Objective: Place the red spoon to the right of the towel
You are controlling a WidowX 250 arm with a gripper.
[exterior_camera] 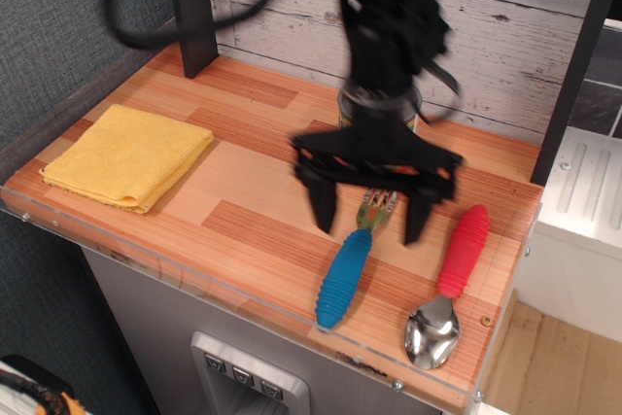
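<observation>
The robot's gripper should next grab the red spoon by its ribbed red handle (465,251), so that it can put the spoon down beside the yellow towel (127,155).
The red spoon (450,280) lies at the table's front right, red ribbed handle pointing back, silver bowl toward the front edge. The yellow towel (127,155) lies folded at the left. My gripper (370,216) hangs open over the middle right of the table, its two black fingers spread wide to either side of the fork's tines. It is just left of the spoon and holds nothing.
A blue-handled fork (350,264) lies left of the spoon, its tines under my gripper. A patterned can (343,112) stands behind, mostly hidden by my arm. A dark post (190,12) stands at the back left. The wooden table (243,191) has a clear front lip.
</observation>
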